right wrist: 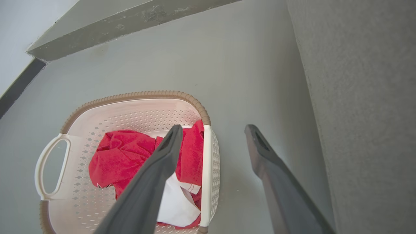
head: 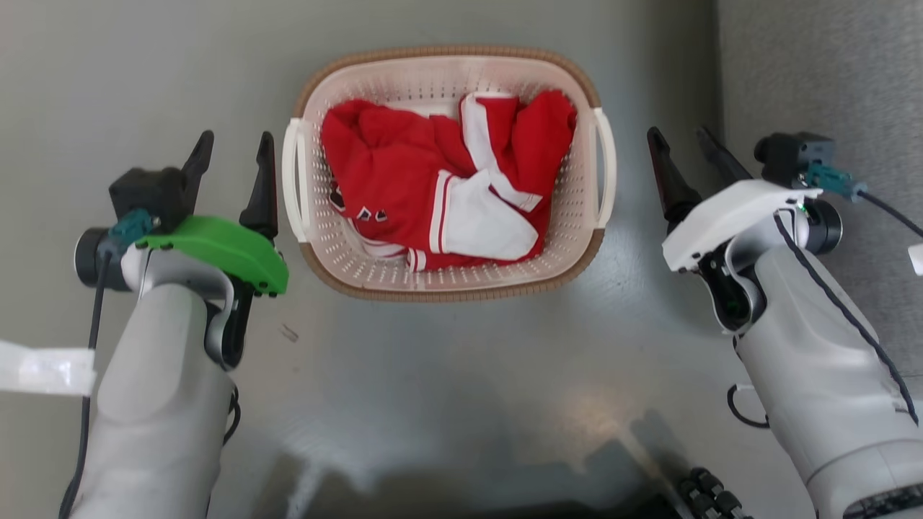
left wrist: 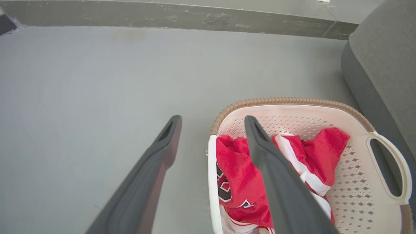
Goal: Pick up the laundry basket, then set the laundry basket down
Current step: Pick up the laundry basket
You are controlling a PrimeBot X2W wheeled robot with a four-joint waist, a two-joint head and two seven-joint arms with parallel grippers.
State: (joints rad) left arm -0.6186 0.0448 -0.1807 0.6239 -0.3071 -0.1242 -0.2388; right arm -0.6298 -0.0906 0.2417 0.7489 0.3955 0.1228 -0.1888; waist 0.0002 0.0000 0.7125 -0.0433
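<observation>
The basket's perforated body point(head: 484, 276) is wider than my open fingers. My left gripper should next grab its slim loop handle point(head: 295, 180) to pick up the laundry basket.
The laundry basket point(head: 577, 209) is cream-white, perforated, with a brown rim band, and stands on the grey floor at the upper middle of the head view. A crumpled red and white garment point(head: 447, 187) lies inside it. My left gripper point(head: 234, 155) is open just left of the basket's left loop handle point(head: 290, 180), not touching it. My right gripper point(head: 681, 148) is open a short way right of the right loop handle point(head: 606, 173). The left wrist view shows the basket point(left wrist: 357, 191) at right; the right wrist view shows the basket point(right wrist: 81, 123) at left.
A grey upholstered piece of furniture point(head: 822, 65) stands close beside my right arm, right of the basket. A low grey ledge along the wall point(left wrist: 162, 16) runs beyond the basket. White tape point(head: 43, 367) hangs on my left arm's cable at the left edge.
</observation>
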